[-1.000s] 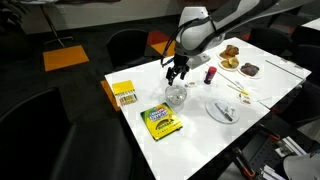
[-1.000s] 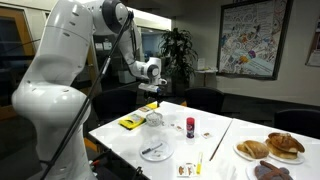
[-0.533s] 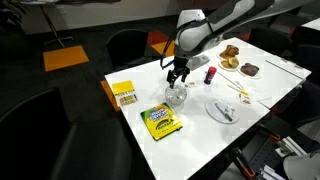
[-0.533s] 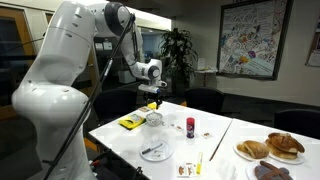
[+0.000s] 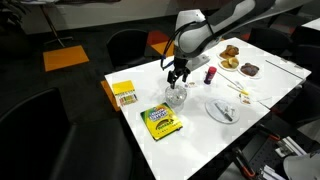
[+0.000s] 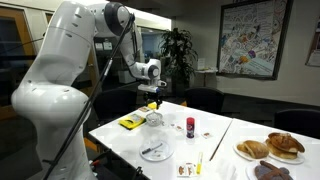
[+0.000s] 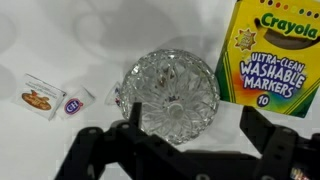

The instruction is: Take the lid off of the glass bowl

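My gripper is going to grab the lid from above next, by the small knob at the lid's middle. The lid will then lift off and the glass bowl [image 5: 176, 96] will stay standing.
The glass bowl [image 7: 172, 92] stands on the white table with its cut-glass lid [image 7: 170, 82] on it, a small knob at the lid's middle. In both exterior views the bowl [image 5: 176, 96] [image 6: 155, 118] sits beside the green-and-yellow marker box [image 5: 161, 120]. My gripper [image 7: 190, 125] is open, directly above the bowl, its two black fingers either side of the bowl's near edge. In the exterior views the gripper [image 5: 177, 74] [image 6: 153, 101] hangs just over the bowl, not touching it.
The Crayola marker box [image 7: 272, 55] lies right of the bowl. A small snack packet [image 7: 40, 99] and a wrapper [image 7: 75, 101] lie left. A white plate with utensils [image 5: 222, 110], a small bottle [image 5: 210, 75], a yellow box [image 5: 124, 94] and pastry plates [image 5: 231, 56] share the table.
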### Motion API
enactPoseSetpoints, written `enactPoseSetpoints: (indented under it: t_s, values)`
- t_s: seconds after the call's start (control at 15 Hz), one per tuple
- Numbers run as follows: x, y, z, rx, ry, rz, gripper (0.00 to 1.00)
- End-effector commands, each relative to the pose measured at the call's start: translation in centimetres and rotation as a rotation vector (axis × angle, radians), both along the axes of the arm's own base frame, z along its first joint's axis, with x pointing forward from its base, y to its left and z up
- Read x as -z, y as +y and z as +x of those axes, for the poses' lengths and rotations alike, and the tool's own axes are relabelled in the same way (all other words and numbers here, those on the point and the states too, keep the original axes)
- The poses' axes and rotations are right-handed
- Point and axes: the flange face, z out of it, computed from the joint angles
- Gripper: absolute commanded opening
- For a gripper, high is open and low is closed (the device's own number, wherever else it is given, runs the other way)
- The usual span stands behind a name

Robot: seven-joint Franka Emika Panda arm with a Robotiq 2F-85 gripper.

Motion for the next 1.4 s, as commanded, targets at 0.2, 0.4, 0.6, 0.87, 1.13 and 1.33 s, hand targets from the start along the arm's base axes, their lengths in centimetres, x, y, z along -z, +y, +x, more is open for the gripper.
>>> enactPoseSetpoints:
  t_s: [0.2,0.4,0.6,0.87,1.13,1.33]
  values:
    - [1.6,-0.1,1.0,0.005,0.004,-0.028,1.0]
    - [2.2,-0.1,1.3,0.005,0.012,-0.029,1.0]
    - [2.6,-0.1,1.4,0.004,0.02,-0.034,0.66]
    - [3.0,0.0,1.8,0.002,0.024,-0.038,0.37]
    - [3.0,0.1,2.1,0.0,0.02,-0.039,0.09]
    - [2.5,0.2,2.4,-0.001,0.012,-0.037,0.01]
